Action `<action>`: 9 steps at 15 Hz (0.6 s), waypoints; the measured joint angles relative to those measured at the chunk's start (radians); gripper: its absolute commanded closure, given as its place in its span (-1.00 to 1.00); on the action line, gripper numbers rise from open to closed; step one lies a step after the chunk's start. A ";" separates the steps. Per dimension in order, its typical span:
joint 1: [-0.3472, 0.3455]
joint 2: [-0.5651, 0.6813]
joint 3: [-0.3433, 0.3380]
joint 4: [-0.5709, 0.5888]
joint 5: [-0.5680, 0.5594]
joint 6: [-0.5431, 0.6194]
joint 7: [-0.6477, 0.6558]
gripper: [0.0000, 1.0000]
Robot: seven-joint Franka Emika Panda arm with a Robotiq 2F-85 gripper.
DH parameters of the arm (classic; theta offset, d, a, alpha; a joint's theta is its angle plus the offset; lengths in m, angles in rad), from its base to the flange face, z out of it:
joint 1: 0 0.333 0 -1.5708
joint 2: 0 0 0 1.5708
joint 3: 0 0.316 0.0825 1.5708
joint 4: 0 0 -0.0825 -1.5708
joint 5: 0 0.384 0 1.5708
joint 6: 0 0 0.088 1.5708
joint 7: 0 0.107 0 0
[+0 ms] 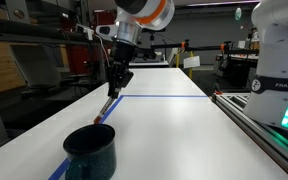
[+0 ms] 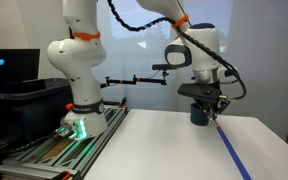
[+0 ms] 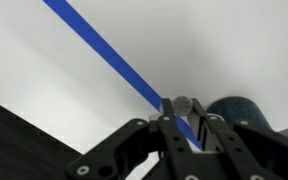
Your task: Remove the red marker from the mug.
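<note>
My gripper should keep hold of the red marker and lower it about 8 cm first, until its lower tip meets the white tabletop, then let go. For now, that tip is still above the table, clear of the mug.
The dark teal mug stands on the white table near the front; it also shows in an exterior view and at the right of the wrist view. My gripper hangs above and behind the mug and is shut on the red marker. The marker slants down from the fingers, and its lower tip is beyond the mug's far rim. The tip is outside the mug, above the table. In the wrist view the marker's round grey end sits between the fingers.
A blue tape line crosses the white table behind the mug and also runs along its left edge. The robot base stands on a metal rail along the table's side. Lab benches and equipment lie beyond.
</note>
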 measured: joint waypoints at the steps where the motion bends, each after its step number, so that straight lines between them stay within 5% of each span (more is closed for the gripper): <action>1: 0.001 0.035 0.005 0.000 0.004 0.030 -0.001 0.89; 7: -0.012 0.185 0.037 0.030 0.051 0.068 -0.033 0.80; 8: -0.014 0.196 0.038 0.035 0.051 0.062 -0.033 0.07; 9: -0.015 0.202 0.035 0.039 0.049 0.046 -0.033 0.06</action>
